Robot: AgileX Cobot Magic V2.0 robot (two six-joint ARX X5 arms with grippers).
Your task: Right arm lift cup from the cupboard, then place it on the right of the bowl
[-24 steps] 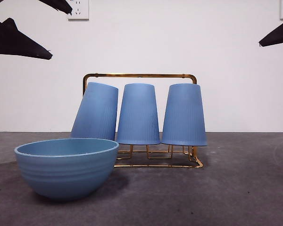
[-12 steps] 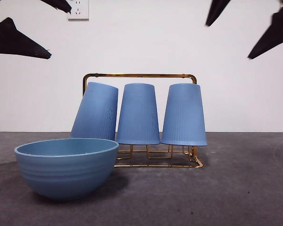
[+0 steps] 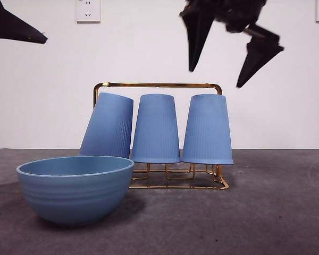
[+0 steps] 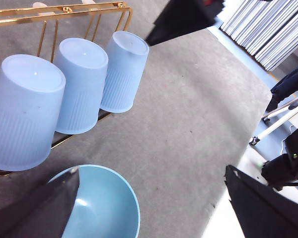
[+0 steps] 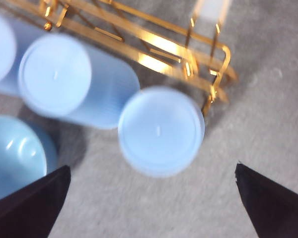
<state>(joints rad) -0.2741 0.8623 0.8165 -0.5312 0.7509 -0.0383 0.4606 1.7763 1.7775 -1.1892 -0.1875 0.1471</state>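
Observation:
I will grab the blue ribbed cup with my right gripper by its upturned base [image 3: 209, 103] next, because the cup's wide rim sits tight against the middle cup's rim [image 3: 175, 159].
Three ribbed blue cups stand upside down on the gold wire rack [image 3: 157, 85]: a tilted left one [image 3: 108, 127], a middle one [image 3: 156, 129] and a right one [image 3: 208, 129]. The light-blue bowl [image 3: 74, 188] sits in front of the rack at the left. My right gripper [image 3: 215, 77] hangs open just above the right cup, touching nothing. In the right wrist view the gripper [image 5: 152, 166] is open, and that cup's base [image 5: 160, 131] lies between the spread jaws. My left gripper [image 4: 152, 169] is open and empty, high at the left [image 3: 21, 29].
Grey table surface [image 3: 276, 212] stretches to the right of the bowl and the rack. The white wall behind carries a socket [image 3: 88, 9]. The left wrist view shows the table's edge and a chair base [image 4: 268, 134] beyond it.
My right gripper has moved left and down from the top right corner to above the right cup. The left gripper's tip has risen a little. The cups, rack and bowl have not moved.

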